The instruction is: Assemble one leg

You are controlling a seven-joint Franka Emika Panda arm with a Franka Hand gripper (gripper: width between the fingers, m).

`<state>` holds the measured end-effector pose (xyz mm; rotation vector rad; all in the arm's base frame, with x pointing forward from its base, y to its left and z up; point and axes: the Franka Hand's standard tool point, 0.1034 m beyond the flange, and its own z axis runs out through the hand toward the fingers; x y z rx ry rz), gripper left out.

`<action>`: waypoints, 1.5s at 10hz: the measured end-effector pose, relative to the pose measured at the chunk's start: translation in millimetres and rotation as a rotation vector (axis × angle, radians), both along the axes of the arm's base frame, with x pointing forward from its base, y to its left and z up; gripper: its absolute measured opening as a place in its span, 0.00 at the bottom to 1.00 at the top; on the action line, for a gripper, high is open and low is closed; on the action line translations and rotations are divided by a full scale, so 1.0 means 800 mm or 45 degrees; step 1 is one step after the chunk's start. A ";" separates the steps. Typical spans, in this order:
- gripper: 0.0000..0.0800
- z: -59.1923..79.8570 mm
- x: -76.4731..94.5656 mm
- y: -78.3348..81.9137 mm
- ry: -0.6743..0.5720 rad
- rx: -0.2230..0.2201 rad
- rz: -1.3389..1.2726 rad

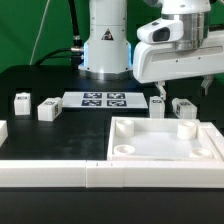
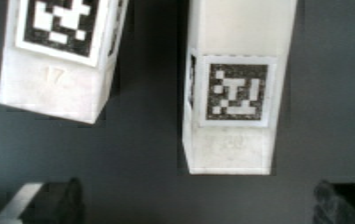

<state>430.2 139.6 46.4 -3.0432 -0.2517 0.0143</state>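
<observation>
It isn't time to close yet: my gripper's fingers are above the top of the white leg and would miss the leg. My gripper needs to go lower first and then close on the leg.
Two white legs with marker tags lie flat on the black table at the exterior view's right, one (image 1: 158,101) beside the other (image 1: 184,106). In the wrist view the nearer leg (image 2: 236,92) lies between the finger lines, and the other leg (image 2: 60,55) is off to one side. My gripper (image 1: 182,88) hovers just above these two legs. It is open and empty, with dark fingertips (image 2: 46,202) wide apart and touching nothing. Two more legs (image 1: 20,99) (image 1: 47,110) lie flat at the exterior view's left.
The large white square tray-like piece (image 1: 165,150) with round corner sockets lies in front of the legs. The marker board (image 1: 100,99) lies at the table's middle. A white rail (image 1: 50,172) runs along the front. The robot base (image 1: 105,45) stands behind.
</observation>
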 end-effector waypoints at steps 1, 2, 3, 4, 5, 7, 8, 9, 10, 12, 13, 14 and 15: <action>0.81 -0.001 -0.013 -0.002 0.185 -0.035 0.014; 0.81 0.000 -0.013 0.003 0.300 -0.049 0.025; 0.81 -0.003 -0.018 0.012 0.382 -0.058 0.041; 0.81 -0.004 -0.029 0.018 0.522 -0.076 0.064; 0.81 -0.006 -0.029 0.024 0.633 -0.085 0.081; 0.81 -0.009 -0.033 0.030 0.840 -0.110 0.113; 0.81 -0.014 -0.034 0.030 0.942 -0.121 0.125; 0.81 -0.016 -0.033 0.025 1.020 -0.144 0.143; 0.81 -0.017 -0.032 0.020 1.113 -0.169 0.160; 0.81 -0.022 -0.020 0.019 1.066 -0.168 0.150; 0.81 -0.026 -0.020 0.021 1.051 -0.168 0.144; 0.81 -0.033 -0.022 0.025 1.027 -0.170 0.138; 0.81 -0.038 -0.024 0.027 1.013 -0.170 0.138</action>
